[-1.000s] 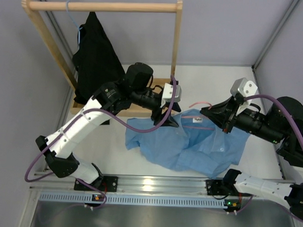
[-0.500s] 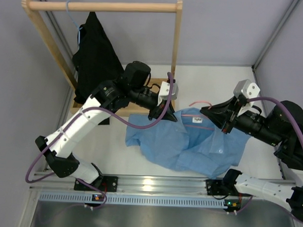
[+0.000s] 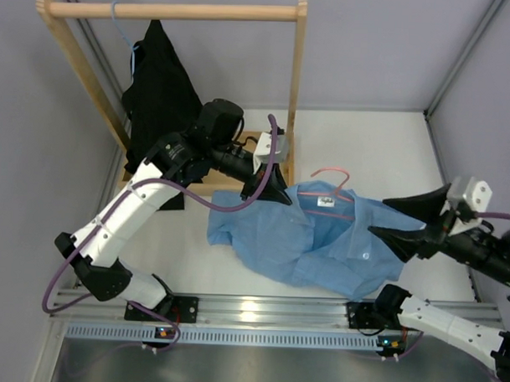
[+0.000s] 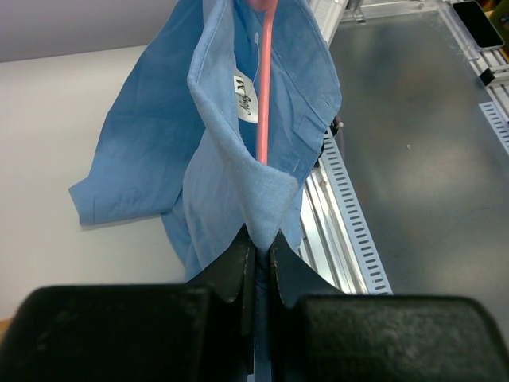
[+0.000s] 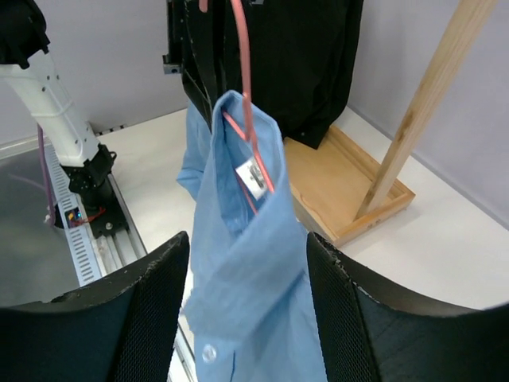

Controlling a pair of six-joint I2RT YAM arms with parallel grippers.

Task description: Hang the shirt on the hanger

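The shirt (image 3: 308,243) should be grabbed next by my right gripper beside the collar, opposite my left gripper, where the pink hanger runs inside. The hanger's hook stays free to hang.
The light blue shirt (image 3: 308,243) lies crumpled on the white table between my arms. The pink hanger (image 3: 332,179) sits in its neck, hook towards the back. My left gripper (image 3: 270,190) is shut on the collar edge, and the left wrist view shows the fold of the shirt (image 4: 238,175) pinched in that gripper (image 4: 261,243), with the hanger wire (image 4: 265,95) beside the white label. My right gripper (image 3: 398,219) stands open just right of the shirt. In the right wrist view the shirt (image 5: 254,263) and hanger (image 5: 242,72) show between that gripper's (image 5: 246,239) spread fingers.
A wooden rack (image 3: 173,10) stands at the back left, with a black garment (image 3: 158,95) on a thin blue hanger (image 3: 120,27). Its wooden base (image 5: 342,191) lies just behind the shirt. An aluminium rail (image 3: 259,313) runs along the near edge.
My left gripper shut on the collar and drew slightly left. My right gripper opened, let go near the hanger and pulled back to the right.
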